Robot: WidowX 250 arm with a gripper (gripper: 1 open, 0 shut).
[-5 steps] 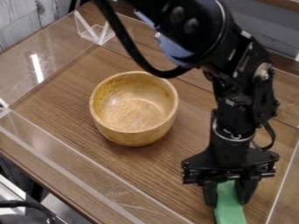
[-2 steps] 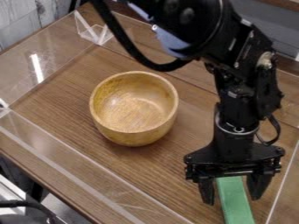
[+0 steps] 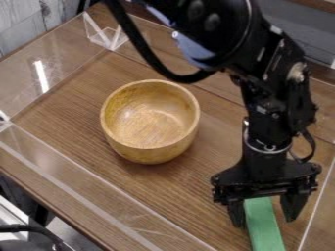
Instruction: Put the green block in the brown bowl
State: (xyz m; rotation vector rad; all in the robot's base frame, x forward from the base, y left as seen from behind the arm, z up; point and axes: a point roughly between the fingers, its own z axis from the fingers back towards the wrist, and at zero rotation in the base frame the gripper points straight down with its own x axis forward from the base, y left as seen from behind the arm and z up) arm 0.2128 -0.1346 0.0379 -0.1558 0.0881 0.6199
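The green block should go in the brown bowl (image 3: 151,120), so my gripper should next grab it by its end (image 3: 261,209).
The green block (image 3: 264,227) lies flat on the wooden table near the bottom right, its far end between the fingers of my gripper (image 3: 267,207). The gripper points straight down over it and stands open, with a dark finger (image 3: 241,210) on each side of the block. The brown bowl (image 3: 151,120) sits empty to the upper left of the gripper, well apart from it.
The black arm (image 3: 256,59) reaches down from the top of the view, with cables looping above the bowl. Clear plastic walls (image 3: 53,59) border the wooden table (image 3: 78,98) on the left and front. A clear bracket (image 3: 108,37) stands at the back.
The gripper's fingers have spread apart around the green block's end. The arm has shifted slightly to the right and the block shows more between the fingers.
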